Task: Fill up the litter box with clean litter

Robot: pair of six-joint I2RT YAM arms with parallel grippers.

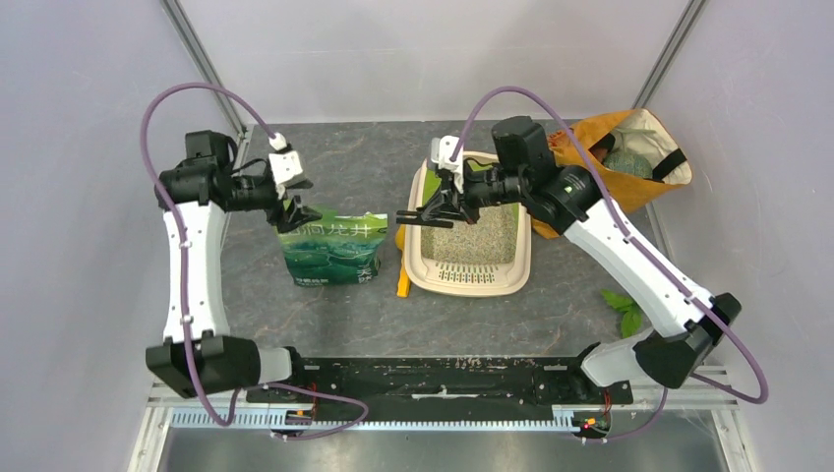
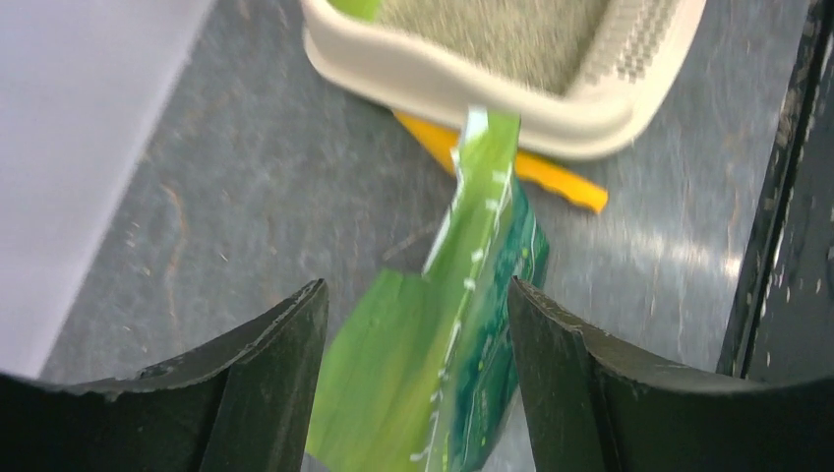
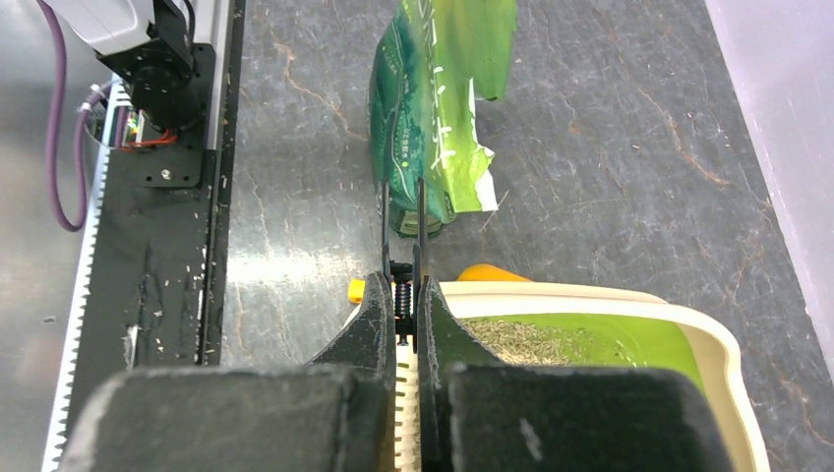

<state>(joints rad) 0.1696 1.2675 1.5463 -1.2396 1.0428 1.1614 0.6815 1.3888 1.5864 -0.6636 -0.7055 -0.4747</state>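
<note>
In the left wrist view my left gripper's open fingers are still above the bag's top, so it moves lower next, before it closes on the bag's top.
The litter box [image 1: 418, 264] has a beige rim and a lime-green inside, and holds a layer of pale grey-beige litter [image 1: 474, 232]. It shows again in the left wrist view [image 2: 443, 84] and the right wrist view [image 3: 590, 293], with litter [image 3: 516, 340] on the green floor. A green printed bag [image 1: 332, 248] stands upright to its left. My left gripper [image 1: 293, 214] is open, its jaws either side of the bag's torn top [image 2: 443, 354] with gaps on both sides. My right gripper [image 1: 445, 205] hangs over the box's left rim, shut on black spring scissors [image 3: 403, 258] that point towards the bag [image 3: 433, 108].
An orange scoop handle [image 1: 402, 281] pokes out from under the box's left side. An orange fabric bag [image 1: 615, 187] lies at the back right, touching the box's far corner. Green leaves [image 1: 622, 310] lie near the right arm. Loose granules dot the black front rail [image 3: 157, 295].
</note>
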